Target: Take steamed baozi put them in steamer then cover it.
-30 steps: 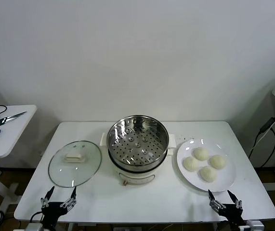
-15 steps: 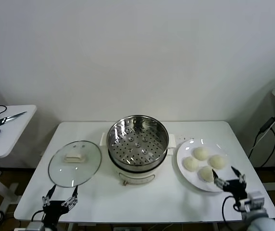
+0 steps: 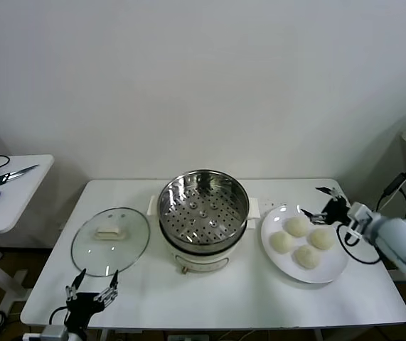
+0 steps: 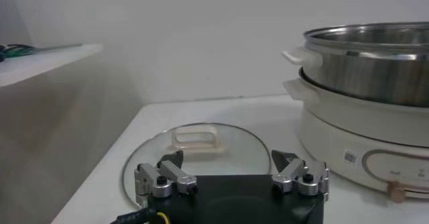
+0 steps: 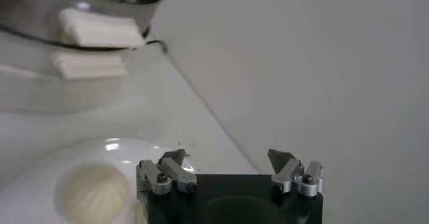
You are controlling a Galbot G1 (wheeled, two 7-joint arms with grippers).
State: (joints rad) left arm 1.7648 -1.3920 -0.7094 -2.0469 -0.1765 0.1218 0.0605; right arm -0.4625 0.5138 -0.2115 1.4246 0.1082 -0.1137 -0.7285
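Observation:
The far baozi on the plate has to go into the steamer [image 3: 203,206] for cooking, so my right gripper should grab it next by its rounded sides.
Four cream-white baozi lie on a white plate [image 3: 327,268] at the table's right: one far [image 3: 296,226], one right [image 3: 321,239], one left [image 3: 281,241], one near [image 3: 306,256]. The steel steamer [image 3: 203,206] on its cream base stands mid-table, its perforated tray bare. The glass lid [image 3: 110,240] lies flat to its left. My right gripper [image 3: 326,203] is open and empty, hovering above the plate's far right edge, just beyond the far baozi; one baozi [image 5: 92,193] shows in the right wrist view. My left gripper [image 3: 92,295] is open and empty at the table's near left edge, facing the lid [image 4: 196,153].
A side table [image 3: 7,195] at the left holds scissors and a blue mouse. A cable [image 3: 394,195] hangs off the right. The steamer's side handle [image 5: 99,29] shows beyond the right gripper. A wall stands behind the table.
My right gripper has risen from the table's near right edge and moved away across the plate to its far right edge. The left gripper has barely moved. The baozi lie as before.

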